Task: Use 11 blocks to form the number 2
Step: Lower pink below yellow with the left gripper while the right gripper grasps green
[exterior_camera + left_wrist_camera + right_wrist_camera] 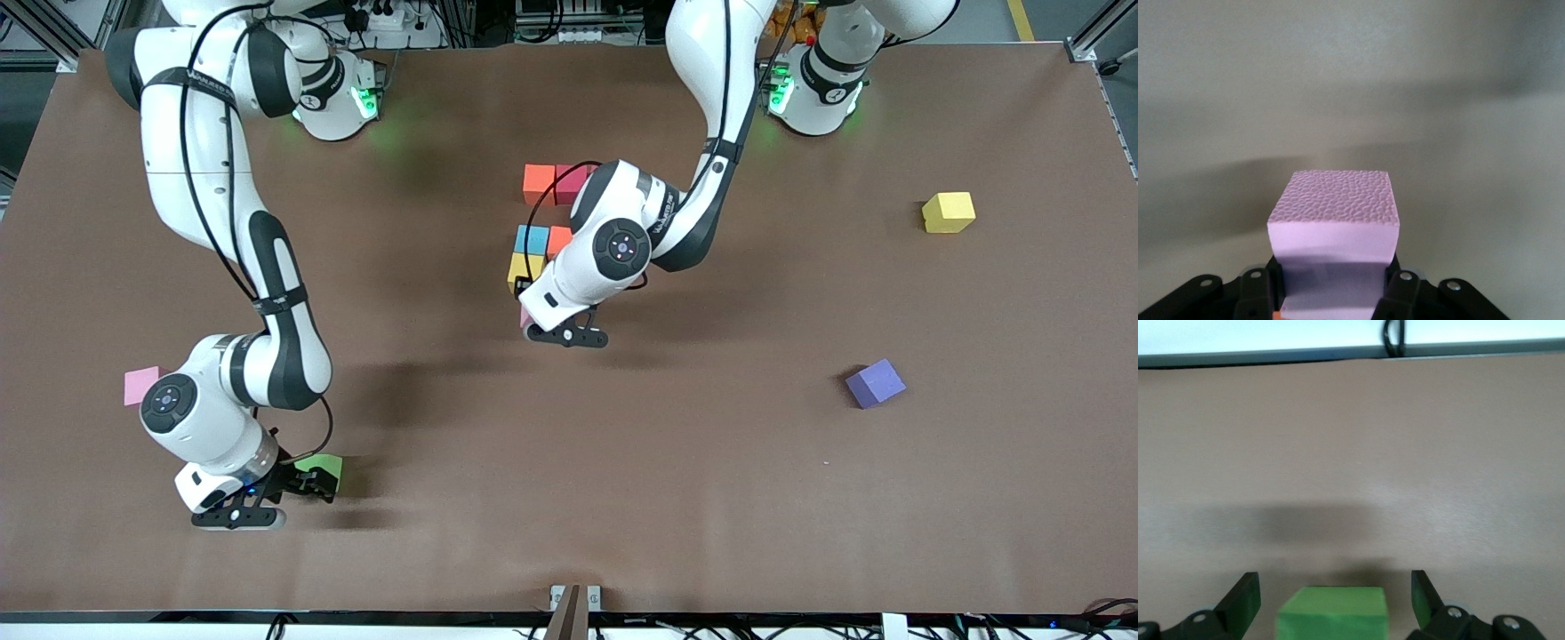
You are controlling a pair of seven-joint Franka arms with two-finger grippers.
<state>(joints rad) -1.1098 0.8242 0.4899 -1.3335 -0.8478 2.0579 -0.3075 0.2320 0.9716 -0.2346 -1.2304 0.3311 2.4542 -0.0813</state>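
Note:
My right gripper should come down before it closes, because its fingers are about level with the green block's top (pixel 321 465) (pixel 1331 628) and would miss the block now.
In the middle of the table stand an orange block (pixel 538 184) and a crimson block (pixel 570 181) side by side. Nearer the camera are a light blue block (pixel 532 238), an orange block (pixel 559 238) and a yellow block (pixel 523 267); the left arm's wrist hides whatever lies beside them. My left gripper (pixel 538 324) (pixel 1331 293) hangs just beside the yellow block, shut on a pink block (pixel 525 316) (pixel 1331 217). My right gripper (pixel 307 484) (pixel 1335 600) is low at the right arm's end, open, with a green block (pixel 322 463) (pixel 1331 613) between its fingers, untouched.
Loose on the table are a pink block (pixel 140 384) beside the right arm's wrist, and a yellow block (pixel 949 212) and a purple block (pixel 876 383) toward the left arm's end. The table edge (pixel 1351 353) runs close ahead of the right gripper.

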